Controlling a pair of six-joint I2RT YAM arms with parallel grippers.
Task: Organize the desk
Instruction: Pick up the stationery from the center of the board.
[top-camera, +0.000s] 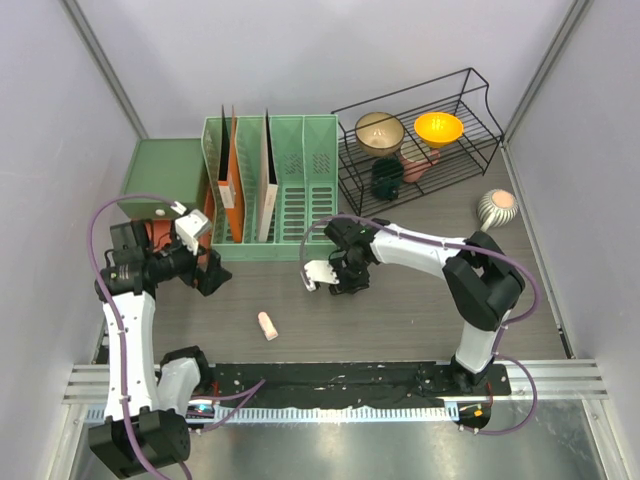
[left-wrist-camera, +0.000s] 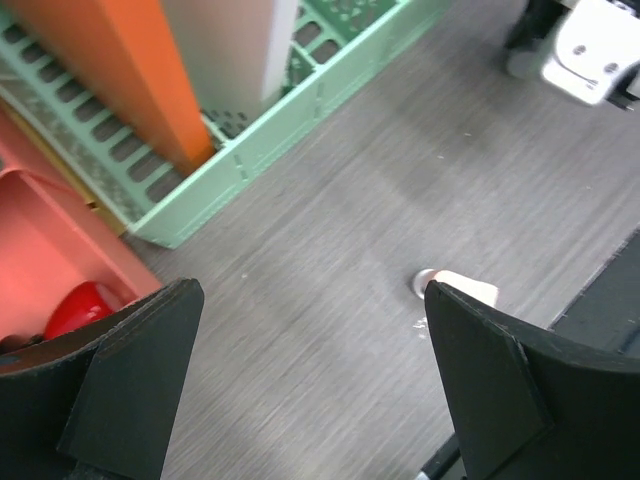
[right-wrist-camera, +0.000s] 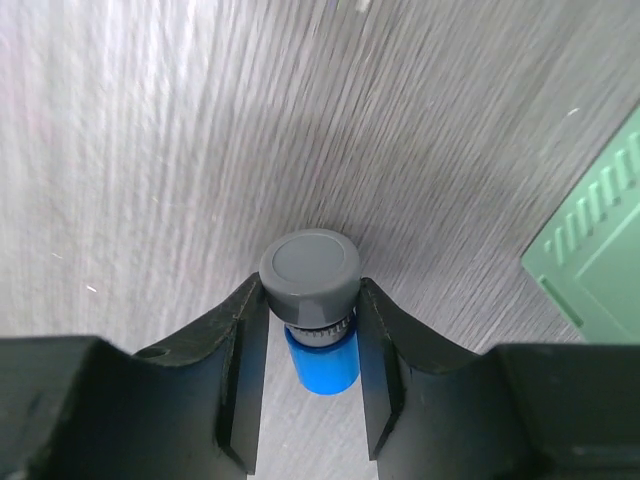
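The small blue cylinder would rise if the robot lifted its right gripper now, because the gripper's fingers are shut at the cylinder's grey cap (right-wrist-camera: 310, 262).
The desk (top-camera: 400, 315) is a dark wood-grain tabletop. My right gripper (right-wrist-camera: 310, 292) is shut on a small blue cylinder with a grey cap (right-wrist-camera: 310, 262), held just over the desk (right-wrist-camera: 150, 150). In the top view this gripper (top-camera: 345, 283) is in front of the green file rack (top-camera: 270, 190), and the cylinder is hidden there. My left gripper (top-camera: 207, 272) is open and empty at the rack's front left corner. In its wrist view the jaws (left-wrist-camera: 310, 300) stand wide over bare desk (left-wrist-camera: 330, 250). A small pink-white object (top-camera: 267, 325) lies on the desk and also shows partly behind my right finger (left-wrist-camera: 462, 287).
The file rack (left-wrist-camera: 250, 160) holds an orange folder (top-camera: 232, 180) and a white one (top-camera: 267, 175). A black wire shelf (top-camera: 420, 150) with bowls and cups stands back right, a striped vase (top-camera: 497, 208) beside it. A green box (top-camera: 165, 170) and a red tray (left-wrist-camera: 50, 240) are at left.
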